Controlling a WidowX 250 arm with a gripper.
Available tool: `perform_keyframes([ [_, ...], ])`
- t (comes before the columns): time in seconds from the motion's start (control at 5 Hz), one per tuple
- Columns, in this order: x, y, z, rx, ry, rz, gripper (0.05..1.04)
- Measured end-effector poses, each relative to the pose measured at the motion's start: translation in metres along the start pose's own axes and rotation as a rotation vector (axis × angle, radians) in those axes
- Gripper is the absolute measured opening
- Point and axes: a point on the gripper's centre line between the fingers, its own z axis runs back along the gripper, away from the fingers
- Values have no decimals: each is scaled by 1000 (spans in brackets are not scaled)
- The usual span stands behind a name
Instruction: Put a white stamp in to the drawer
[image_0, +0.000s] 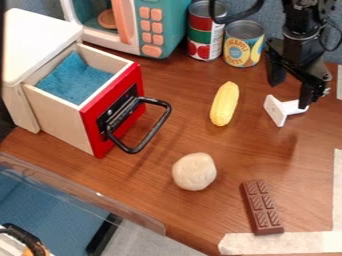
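The white stamp (277, 111) needs to go into the drawer, so my gripper should grip the stamp's handle next.
The black gripper (290, 93) hangs at the upper right with its two fingers spread apart. Just below it, the white stamp (277, 111) lies on its side, its flat base to the left and its handle pointing right. One fingertip overlaps the handle's end; whether they touch, I cannot tell. At the upper left, the drawer (65, 119) is pulled out of its white box, with a red front, a black handle and a blue cloth inside.
Between drawer and gripper lies a yellow corn cob (224, 104). A pale ball (194, 171) and a chocolate bar (262, 207) are nearer the front. Two cans (243, 44) and a toy microwave (151, 26) stand at the back. A clear edge strip (80, 192) borders the lower left.
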Motion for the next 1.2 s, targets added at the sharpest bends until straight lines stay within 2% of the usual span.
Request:
perform_keyframes([
  [0.2, 9, 1, -10, 4, -2, 12, 1001],
  [0.6, 7, 3, -41, 30, 38, 24, 965],
  [1.0, 0, -1, -48, 52, 14, 51, 409],
  [1.2, -7, -4, -42, 40, 17, 65, 364],
])
